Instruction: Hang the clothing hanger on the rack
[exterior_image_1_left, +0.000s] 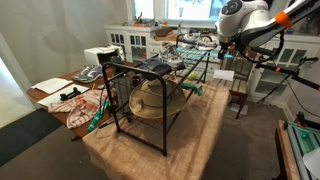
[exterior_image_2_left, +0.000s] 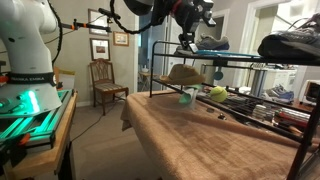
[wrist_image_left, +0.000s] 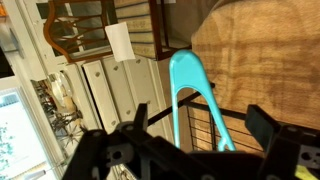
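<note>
The robot's gripper isn't ready to close yet, as a fingertip is above the turquoise hanger (wrist_image_left: 185, 70) in an exterior view. The gripper should first go about 3 cm outward and about 2 cm down, then close on the hanger.
The rack (exterior_image_1_left: 140, 68) is a black tube frame standing on a table covered with a brown cloth; it shows in both exterior views (exterior_image_2_left: 240, 62). My gripper (exterior_image_1_left: 222, 47) hovers over the rack's far end (exterior_image_2_left: 188, 42). In the wrist view a turquoise clothing hanger (wrist_image_left: 185, 70) lies beyond the fingertips of my gripper (wrist_image_left: 200, 125), not yet between them. The fingers are wide apart and touch neither leg of the hanger. A black rack rail (wrist_image_left: 160, 113) and a wire grid lie just behind the hanger. Its lower end is hidden by the gripper body.
A straw hat (exterior_image_2_left: 185, 75) sits under the rack, and shoes (exterior_image_2_left: 210, 45) rest on top of it. A wooden chair (exterior_image_2_left: 105, 80) stands by the wall. A white cabinet (exterior_image_1_left: 130, 40) and papers (exterior_image_1_left: 70, 95) lie beyond the cloth (exterior_image_2_left: 200, 140).
</note>
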